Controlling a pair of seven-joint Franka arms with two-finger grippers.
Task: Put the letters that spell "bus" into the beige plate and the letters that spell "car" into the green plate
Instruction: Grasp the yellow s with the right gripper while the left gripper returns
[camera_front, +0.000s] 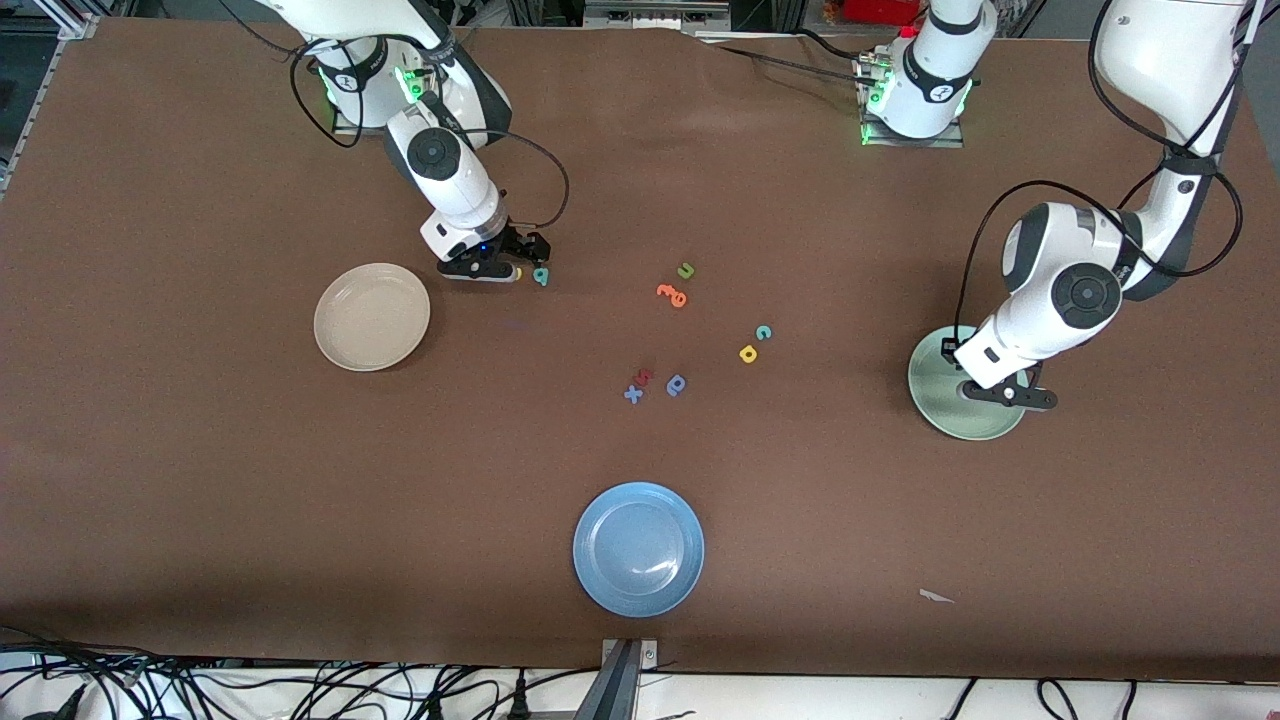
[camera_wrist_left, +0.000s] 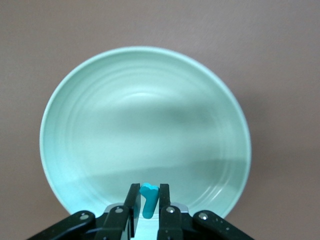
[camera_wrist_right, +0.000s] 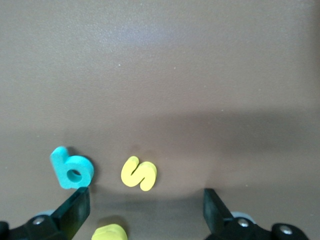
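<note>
My right gripper grabs the yellow "s" by its curved body (camera_wrist_right: 138, 173) next, to help spell "bus" in the beige plate.
Low over the table beside the beige plate (camera_front: 372, 316), my right gripper (camera_front: 508, 268) (camera_wrist_right: 146, 197) stands open with nothing held. Just past its fingertips lie a teal "b" (camera_front: 541, 276) (camera_wrist_right: 71, 170) and a yellow "s" (camera_wrist_right: 139, 173). Another yellow letter (camera_wrist_right: 109, 232) lies between the fingers, its shape unclear. My left gripper (camera_front: 1005, 392) (camera_wrist_left: 148, 189) hangs over the green plate (camera_front: 935, 385) (camera_wrist_left: 145, 115), shut on a teal "r" (camera_wrist_left: 148, 202). The teal "c" (camera_front: 763, 332) and yellow "a" (camera_front: 748, 353) lie mid-table.
A green "u" (camera_front: 686, 270) and orange letters (camera_front: 672, 294) lie mid-table. A dark blue round letter (camera_front: 677, 384), a blue "x" (camera_front: 633, 394) and a reddish letter (camera_front: 645, 376) lie nearer the camera. A blue plate (camera_front: 638, 548) sits nearest the camera.
</note>
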